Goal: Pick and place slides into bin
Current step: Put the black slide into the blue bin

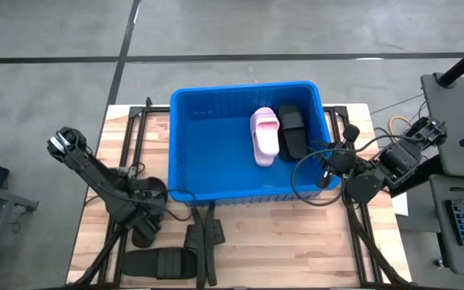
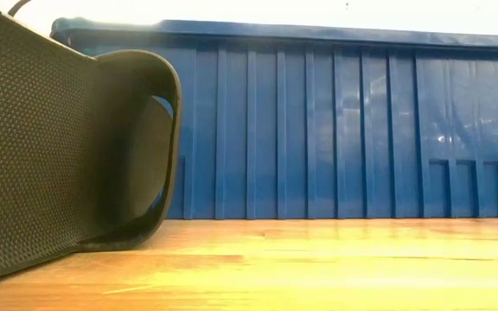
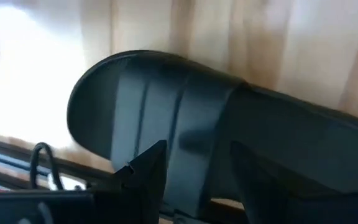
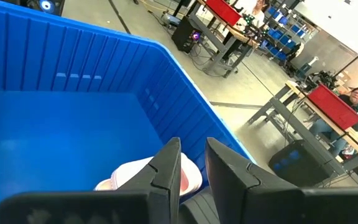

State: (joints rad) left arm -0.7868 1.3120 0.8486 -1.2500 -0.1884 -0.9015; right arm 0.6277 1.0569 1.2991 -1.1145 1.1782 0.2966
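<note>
My left gripper needs to move toward the toe (image 3: 93,104) before it closes on the black slide. It isn't ready to close yet, because one of the fingers overlaps the strap's middle (image 3: 174,106).
A black slide (image 1: 155,262) lies on the wooden table near its front edge. It fills the left wrist view (image 3: 185,112), and another black slide stands on its side at the left of the low view (image 2: 50,147). My left gripper (image 1: 147,234) is just over it, fingers open (image 3: 194,162). The blue bin (image 1: 192,145) holds a pink slide (image 1: 264,135) and a black slide (image 1: 292,130) at its right side. My right gripper (image 1: 329,167) is at the bin's right rim, empty, with a narrow gap between its fingers (image 4: 193,155). My left gripper's fingers (image 3: 151,168) come at the black slide's broad upper side (image 3: 191,137) with the slide lying across them. I cannot tell whether they touch it.
Two black slides stand on edge on the table right of the slide. The bin's front wall (image 2: 335,130) rises close behind the slide. Bare wood lies at the front right (image 1: 296,250). People and benches show in the room beyond (image 4: 353,99).
</note>
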